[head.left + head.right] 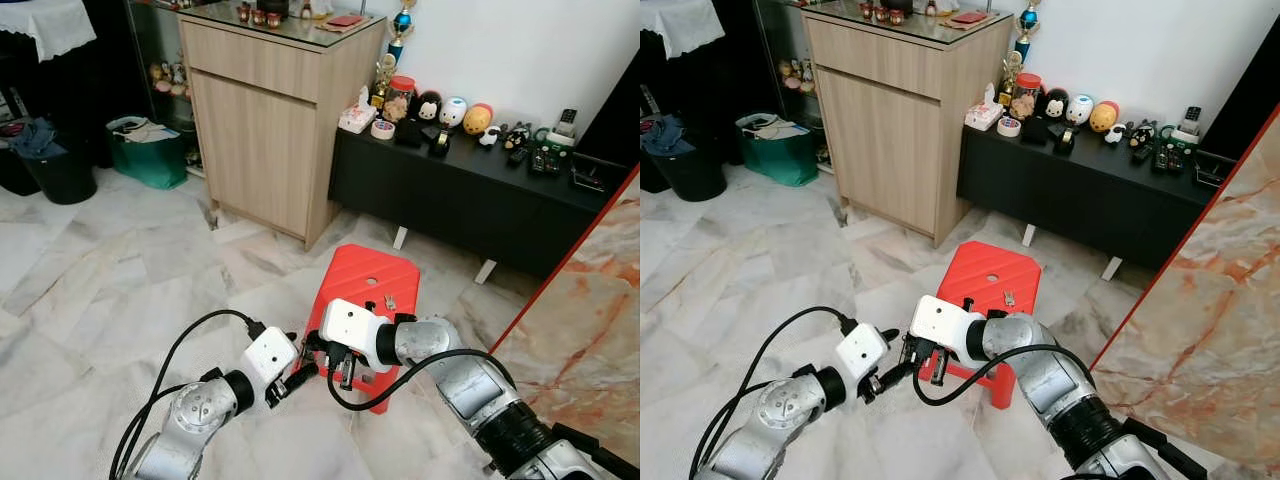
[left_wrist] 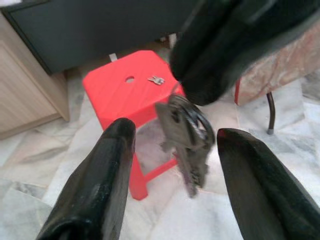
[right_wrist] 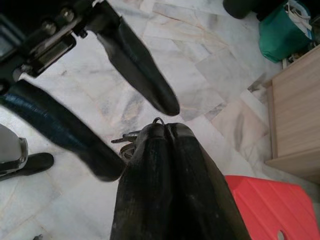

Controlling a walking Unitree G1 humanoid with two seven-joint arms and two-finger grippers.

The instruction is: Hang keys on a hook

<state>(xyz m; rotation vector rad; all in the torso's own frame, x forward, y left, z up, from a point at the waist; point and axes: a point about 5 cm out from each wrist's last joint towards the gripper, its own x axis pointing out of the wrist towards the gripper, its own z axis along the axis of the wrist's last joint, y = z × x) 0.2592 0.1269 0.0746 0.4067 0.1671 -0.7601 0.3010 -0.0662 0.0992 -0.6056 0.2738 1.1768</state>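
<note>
Next, my left gripper grabs the bunch of keys by the flat key heads hanging below, since my right gripper is shut around the keys' ring.
A bunch of dark keys (image 2: 185,135) hangs from my right gripper (image 3: 165,129), which is shut on its ring. My left gripper (image 2: 177,135) is open, one finger on each side of the hanging bunch and not touching it. Both grippers meet high above the marble floor, just in front of a red plastic stool (image 1: 365,275); the left gripper (image 1: 298,376) comes from the left and the right gripper (image 1: 338,366) from the right. A second, small set of keys (image 1: 388,301) lies on the stool's top, near its round hole.
A wooden cabinet (image 1: 265,120) stands behind the stool. A low black bench (image 1: 470,195) carrying toys and remotes runs along the white wall. A marble-topped table with a red edge (image 1: 590,320) stands at the right. A green bag (image 1: 148,150) and a black bin (image 1: 60,170) sit far left.
</note>
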